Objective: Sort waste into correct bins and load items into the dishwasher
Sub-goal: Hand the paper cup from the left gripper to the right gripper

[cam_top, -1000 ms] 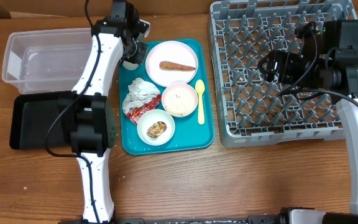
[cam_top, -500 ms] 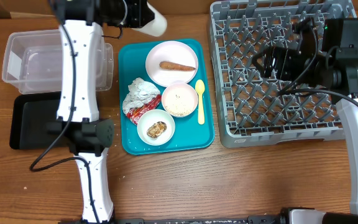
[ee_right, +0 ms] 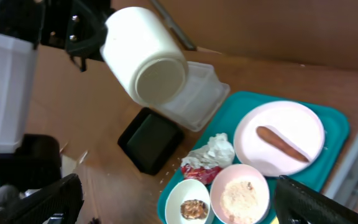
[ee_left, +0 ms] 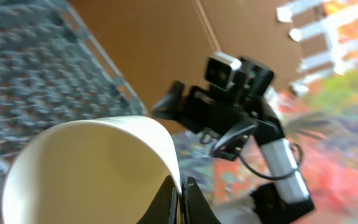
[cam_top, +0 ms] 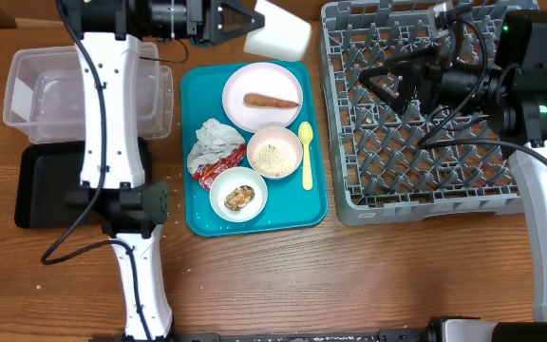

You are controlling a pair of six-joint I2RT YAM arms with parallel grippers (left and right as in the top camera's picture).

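Note:
My right gripper grabs the white cup around its base end [cam_top: 294,41] next, then loads it rim-first into the dish rack [cam_top: 425,185].
My left gripper [cam_top: 247,21] is shut on the rim of the small white cup [cam_top: 279,38] and holds it in the air past the teal tray's far edge, beside the grey dish rack [cam_top: 425,185]. In the left wrist view the jaws [ee_left: 180,193] pinch the cup wall [ee_left: 92,168]. My right gripper [cam_top: 392,84] is open and empty above the rack. On the teal tray [cam_top: 198,220] lie the pink plate [cam_top: 254,84] with the carrot stick [cam_top: 272,100], the napkin [cam_top: 216,139], the wrapper [cam_top: 212,171], a rice bowl [cam_top: 273,154], a bowl with the brown piece [cam_top: 238,197] and the yellow spoon [cam_top: 307,157].
The clear tub [cam_top: 36,90] stands at the far left, with the black tray [cam_top: 50,190] in front of it. My left arm reaches over both. Bare wooden table lies along the front edge.
My left gripper has lifted the white cup off the teal tray's far left corner and carried it right, toward the rack. My right gripper has opened wide and shifted left over the rack.

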